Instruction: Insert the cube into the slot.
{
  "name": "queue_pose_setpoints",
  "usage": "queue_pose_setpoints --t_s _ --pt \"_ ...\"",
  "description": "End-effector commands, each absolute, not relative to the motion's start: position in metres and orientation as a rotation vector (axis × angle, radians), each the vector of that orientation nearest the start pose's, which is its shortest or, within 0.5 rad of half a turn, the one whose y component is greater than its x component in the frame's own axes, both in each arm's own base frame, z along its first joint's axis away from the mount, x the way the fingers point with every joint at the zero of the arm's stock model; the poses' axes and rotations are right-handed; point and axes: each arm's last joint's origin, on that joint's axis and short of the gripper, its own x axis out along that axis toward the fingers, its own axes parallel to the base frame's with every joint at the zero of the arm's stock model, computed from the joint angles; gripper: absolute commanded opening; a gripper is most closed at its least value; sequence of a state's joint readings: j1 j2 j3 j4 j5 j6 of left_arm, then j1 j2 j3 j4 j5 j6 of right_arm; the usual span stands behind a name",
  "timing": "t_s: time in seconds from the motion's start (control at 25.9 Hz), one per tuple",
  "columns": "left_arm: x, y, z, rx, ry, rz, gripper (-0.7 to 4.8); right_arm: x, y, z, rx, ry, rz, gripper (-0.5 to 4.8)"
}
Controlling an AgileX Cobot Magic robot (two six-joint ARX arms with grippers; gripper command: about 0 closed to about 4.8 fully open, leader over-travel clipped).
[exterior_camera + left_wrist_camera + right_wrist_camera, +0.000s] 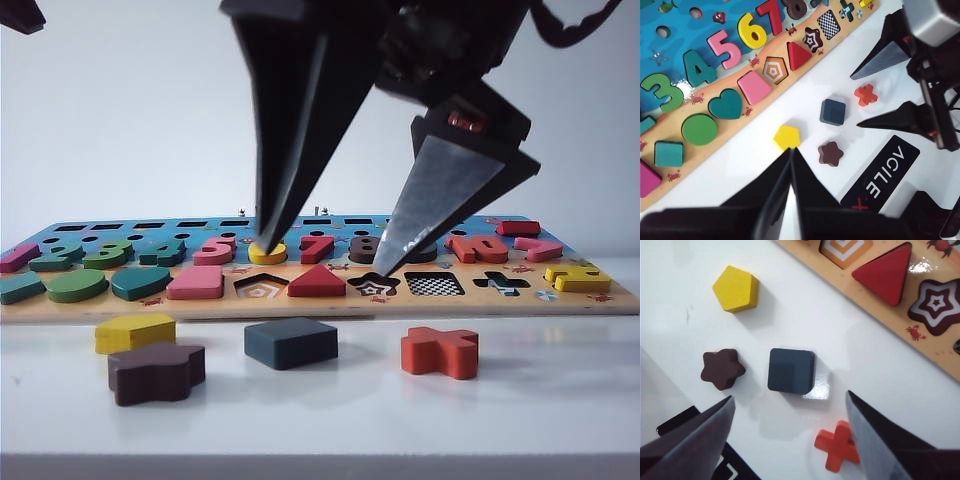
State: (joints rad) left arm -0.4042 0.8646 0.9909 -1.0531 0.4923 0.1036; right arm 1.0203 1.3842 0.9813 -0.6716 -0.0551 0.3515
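Note:
I should pick up the navy cube by its opposite sides with my right gripper next, to insert the cube [290, 342] into the checkerboard slot [435, 285].
The cube [290, 342] [791, 371] [832, 111], a flat dark navy square block, lies on the white table in front of the puzzle board. The slot [434, 284] [828, 24], a square recess with a checkerboard bottom, is in the board's front row, to the right of the cube. My right gripper [790, 395] [325, 258] [854, 101] hangs open above the cube with nothing between its fingers. My left gripper [791, 150] is shut and empty, its tip over the table by the yellow pentagon.
A yellow pentagon [135, 333], a dark brown star [155, 372] and an orange cross [440, 351] lie loose around the cube. The board [320, 303] holds coloured numbers and shapes, with star, pentagon and cross recesses near the slot.

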Motion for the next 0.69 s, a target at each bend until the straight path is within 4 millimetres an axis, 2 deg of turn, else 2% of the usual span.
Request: queue_pose_setpoints --t_s 0.04,0.42,0.69 --pt "0.124 -0.068 0.322 0.045 0.897 -0.887 0.17 0.141 0.235 0.234 -0.212 1.111 0.771 4.15" --pt "0.124 -0.068 0.322 0.045 0.898 -0.887 0.17 0.145 0.247 0.213 -0.304 1.111 0.715 4.14" --pt "0.124 -0.068 0.322 0.045 0.898 -0.886 0.17 0.142 0.25 0.211 -0.332 1.098 0.702 3.97"
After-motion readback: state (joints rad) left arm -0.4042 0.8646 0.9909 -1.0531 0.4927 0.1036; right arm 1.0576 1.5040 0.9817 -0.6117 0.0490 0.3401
